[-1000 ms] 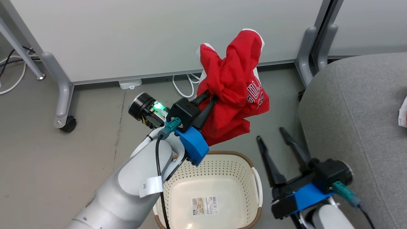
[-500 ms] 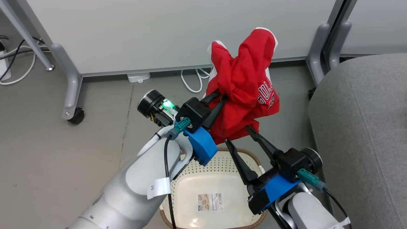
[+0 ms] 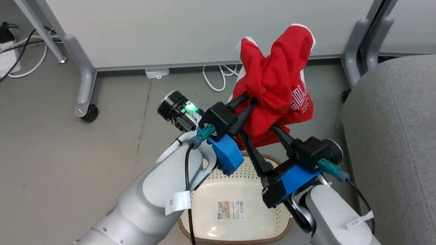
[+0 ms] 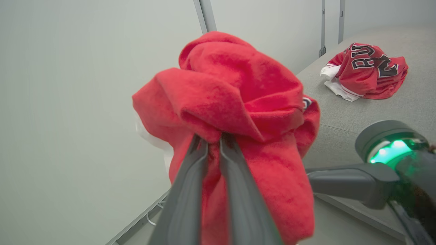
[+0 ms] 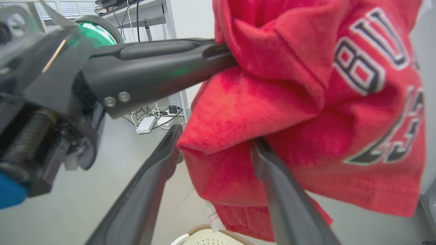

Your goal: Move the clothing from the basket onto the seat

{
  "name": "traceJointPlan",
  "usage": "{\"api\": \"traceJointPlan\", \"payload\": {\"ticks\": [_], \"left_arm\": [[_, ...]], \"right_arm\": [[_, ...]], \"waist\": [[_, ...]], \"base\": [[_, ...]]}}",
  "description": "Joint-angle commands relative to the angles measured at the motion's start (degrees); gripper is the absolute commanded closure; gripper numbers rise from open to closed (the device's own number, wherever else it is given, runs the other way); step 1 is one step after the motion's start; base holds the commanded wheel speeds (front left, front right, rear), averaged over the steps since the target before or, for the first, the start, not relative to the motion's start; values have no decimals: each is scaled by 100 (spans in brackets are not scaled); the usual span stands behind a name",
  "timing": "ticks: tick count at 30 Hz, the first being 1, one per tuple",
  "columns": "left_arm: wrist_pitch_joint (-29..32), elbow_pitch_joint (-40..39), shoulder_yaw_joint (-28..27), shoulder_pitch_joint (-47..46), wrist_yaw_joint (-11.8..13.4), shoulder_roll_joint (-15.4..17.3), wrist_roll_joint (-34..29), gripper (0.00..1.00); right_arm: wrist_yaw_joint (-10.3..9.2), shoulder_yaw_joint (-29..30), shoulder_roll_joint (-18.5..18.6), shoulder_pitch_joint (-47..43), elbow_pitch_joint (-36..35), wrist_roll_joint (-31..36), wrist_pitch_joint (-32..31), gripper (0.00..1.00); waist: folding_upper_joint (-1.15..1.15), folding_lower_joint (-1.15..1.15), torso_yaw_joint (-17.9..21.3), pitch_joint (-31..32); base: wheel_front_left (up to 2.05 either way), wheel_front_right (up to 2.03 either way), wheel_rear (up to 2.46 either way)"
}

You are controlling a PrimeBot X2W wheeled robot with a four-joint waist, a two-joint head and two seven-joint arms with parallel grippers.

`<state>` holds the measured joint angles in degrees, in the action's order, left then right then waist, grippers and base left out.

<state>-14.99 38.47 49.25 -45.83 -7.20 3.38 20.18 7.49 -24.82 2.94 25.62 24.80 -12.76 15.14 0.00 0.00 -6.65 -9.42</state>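
I should grab the garment's lower fold with my right gripper next, because the red garment hangs slack.
My left gripper is shut on a bunched red piece of clothing with white trim and black-and-white lettering, holding it in the air above the far side of the basket. In the left wrist view both fingers pinch a fold of the cloth. My right gripper is open just below, its fingertips on either side of the garment's lower fold. The cream basket holds no cloth. Another red lettered garment lies on the grey seat.
A grey partition wall on castor legs stands behind, with white cables along its foot. The seat fills the right side next to the basket. Bare grey floor lies to the left.
My right gripper has moved across from beside the seat to the hanging garment's lower edge, still open. The left gripper keeps its hold. The head camera has shifted, sliding the scene rightward.
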Motion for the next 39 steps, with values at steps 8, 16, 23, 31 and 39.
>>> {"api": "traceJointPlan", "payload": {"ticks": [8,16,23,31,39], "left_arm": [[-29,-99,67,-99,-38,-42,38,100],[-29,-104,48,-83,-41,-49,44,100],[-29,-120,43,-52,-24,-51,56,100],[-29,-128,51,-31,-25,-52,49,100],[-29,-84,41,-36,1,-48,77,0]], "right_arm": [[1,90,-5,295,177,-73,0,33],[1,84,-5,388,349,-129,0,100],[1,70,-6,403,359,-140,0,100],[1,81,-6,379,377,-171,0,100],[1,95,-6,330,383,-186,-1,100]], "waist": [[0,0,-69,-62],[0,0,-61,-48],[0,0,-47,-44],[0,0,-36,-41],[0,0,-15,-35]], "base": [[0,0,0],[0,0,0],[0,0,0],[0,0,0],[0,0,0]]}}
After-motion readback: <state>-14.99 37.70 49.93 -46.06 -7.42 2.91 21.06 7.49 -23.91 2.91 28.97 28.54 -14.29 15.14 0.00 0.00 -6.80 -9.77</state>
